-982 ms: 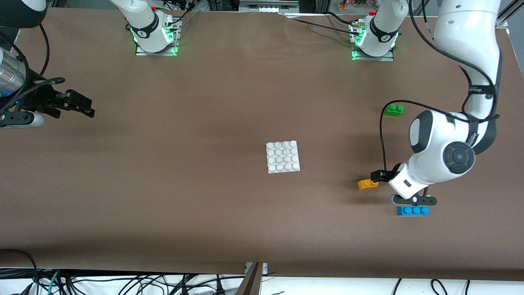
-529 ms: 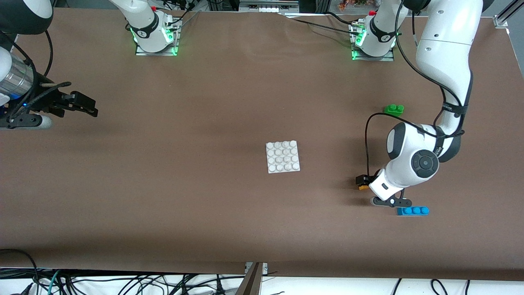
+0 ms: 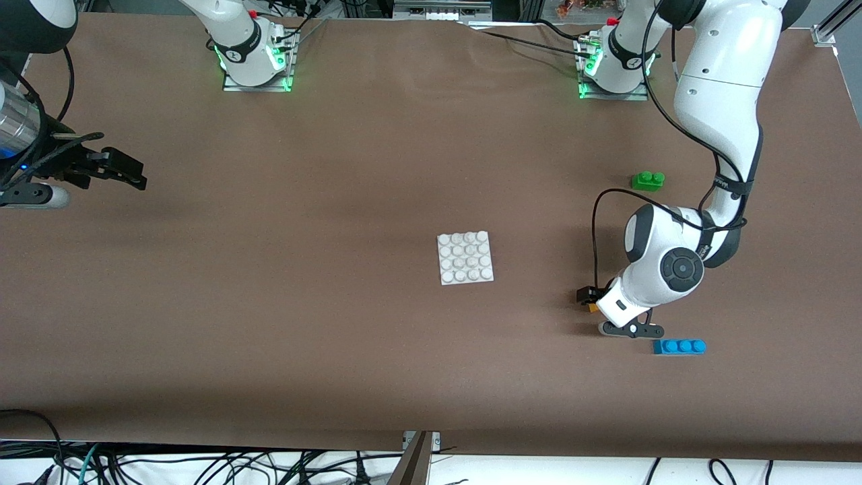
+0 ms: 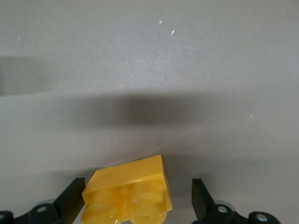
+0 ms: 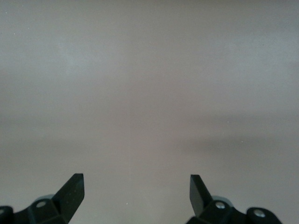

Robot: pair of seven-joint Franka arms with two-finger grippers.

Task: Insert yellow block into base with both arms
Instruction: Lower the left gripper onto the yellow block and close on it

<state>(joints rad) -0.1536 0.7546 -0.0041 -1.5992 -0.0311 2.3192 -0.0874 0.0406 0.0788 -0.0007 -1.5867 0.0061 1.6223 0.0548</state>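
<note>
The yellow block is between my left gripper's fingers in the left wrist view, so my left gripper should close. Closing now would hold the block.
The yellow block [image 4: 127, 193] lies on the brown table, studs toward the wrist camera, between the fingers of my left gripper [image 4: 135, 203]. That gripper is open and low over the block, one finger close to it and the other apart from it. From the front only a sliver of the yellow block [image 3: 593, 308] shows under the left gripper [image 3: 591, 301]. The white studded base [image 3: 465, 258] sits mid-table, toward the right arm's end from the block. My right gripper [image 3: 128, 174] waits open over bare table at the right arm's end, with nothing between its fingers [image 5: 70, 192].
A green two-stud brick [image 3: 648, 180] lies farther from the front camera than the left gripper. A blue three-stud brick [image 3: 679, 346] lies nearer to the camera, close beside the left wrist. Cables hang off the table's front edge.
The left arm has come down and brought its open gripper low over the yellow block, which is now mostly covered. The right gripper shifted slightly.
</note>
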